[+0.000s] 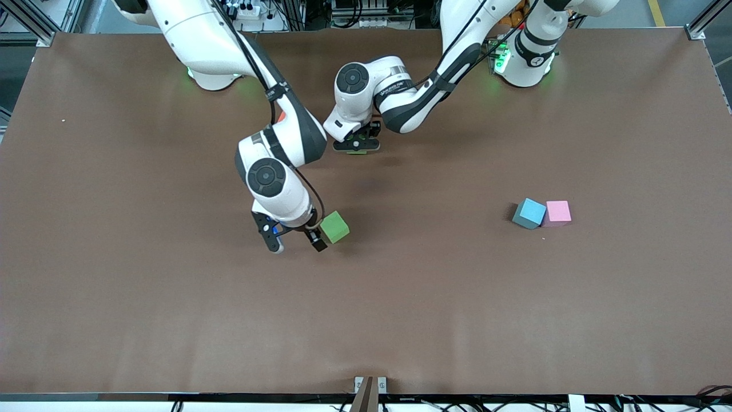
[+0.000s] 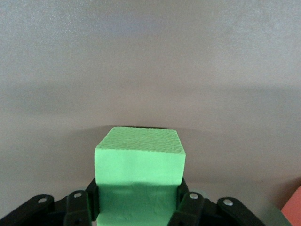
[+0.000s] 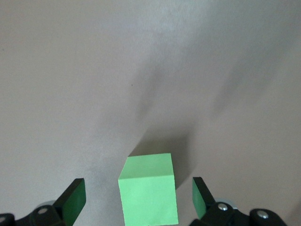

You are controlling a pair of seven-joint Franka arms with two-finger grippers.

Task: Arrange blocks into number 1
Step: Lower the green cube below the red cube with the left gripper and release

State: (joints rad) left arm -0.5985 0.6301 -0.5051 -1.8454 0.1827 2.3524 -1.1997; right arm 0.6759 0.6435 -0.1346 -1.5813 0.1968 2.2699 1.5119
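Note:
The robot's right gripper will build the number 1, so it will next pick up the second green block by its two opposite sides.
My left gripper [image 1: 357, 146] [image 2: 138, 203] is low over the table's middle, toward the robots' bases, shut on a bright green block [image 2: 139, 155]. Only a green sliver [image 1: 357, 152] of it shows in the front view. My right gripper [image 1: 296, 243] [image 3: 137, 195] hangs open over the table. A second green block [image 1: 334, 226] [image 3: 148, 195] rests on the table and shows between its fingers [image 3: 74, 198] in the right wrist view, untouched. A light blue block [image 1: 529, 213] and a pink block [image 1: 558, 212] sit side by side toward the left arm's end.
The brown table [image 1: 171, 320] has wide bare areas nearer the front camera. A small bracket [image 1: 370, 386] sits at its front edge. A reddish corner [image 2: 295, 207] of something shows at the edge of the left wrist view.

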